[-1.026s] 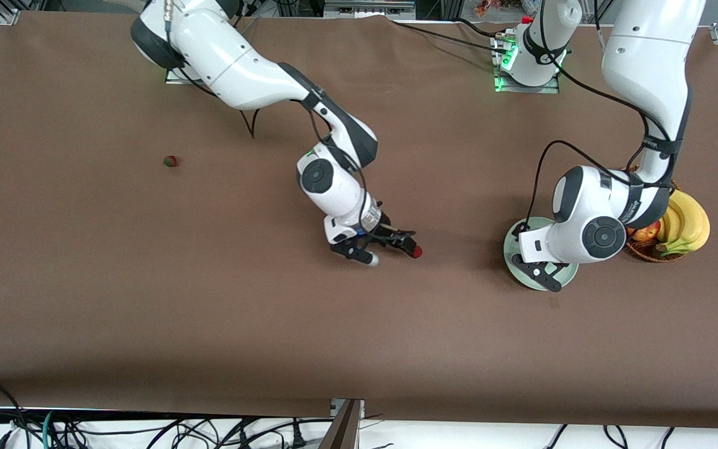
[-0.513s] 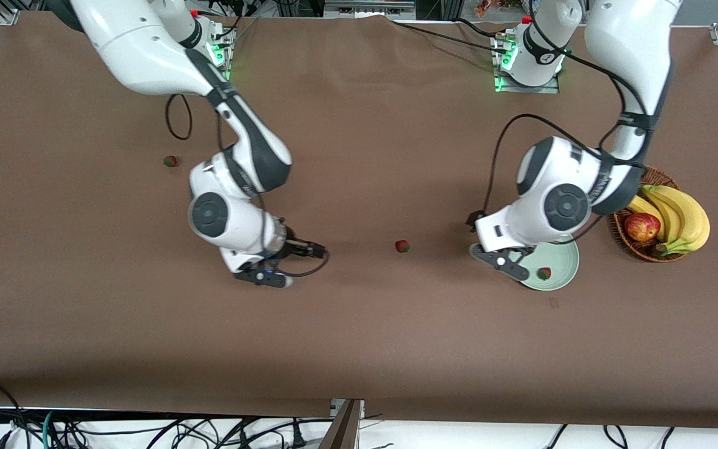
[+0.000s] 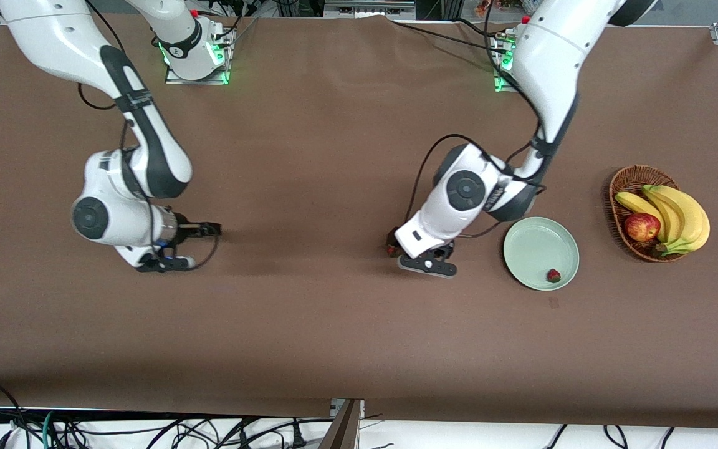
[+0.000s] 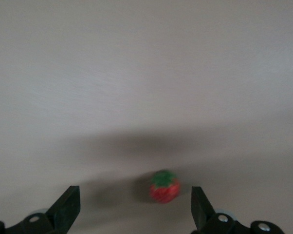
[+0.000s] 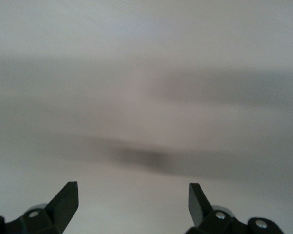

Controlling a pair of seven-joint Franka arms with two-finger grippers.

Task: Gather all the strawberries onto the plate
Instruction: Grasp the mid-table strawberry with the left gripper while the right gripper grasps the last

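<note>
My left fingers hover short of the small strawberry (image 4: 164, 189) in the left wrist view, so my left gripper should lower about 5 cm toward it before closing.
The pale green plate (image 3: 530, 246) lies beside the fruit basket, and one strawberry (image 3: 553, 275) lies in it near its rim. A second strawberry (image 3: 390, 251) lies on the mat mid-table, partly hidden by my left gripper (image 3: 409, 254). In the left wrist view this berry (image 4: 164, 186) sits on the mat between the open fingers of the left gripper (image 4: 135, 204), nearer one finger. My right gripper (image 3: 203, 246) is open and empty low over bare mat toward the right arm's end; its wrist view (image 5: 132, 200) shows only mat. The third strawberry is hidden.
A brown wicker basket (image 3: 622, 181) with bananas (image 3: 677, 212) and a red apple (image 3: 641, 226) stands at the left arm's end, beside the plate. The brown mat (image 3: 334, 324) covers the whole table.
The left gripper moved from the plate to the mid-table strawberry, leaving a berry in the plate. The right gripper let that mid-table berry go and moved toward its own end.
</note>
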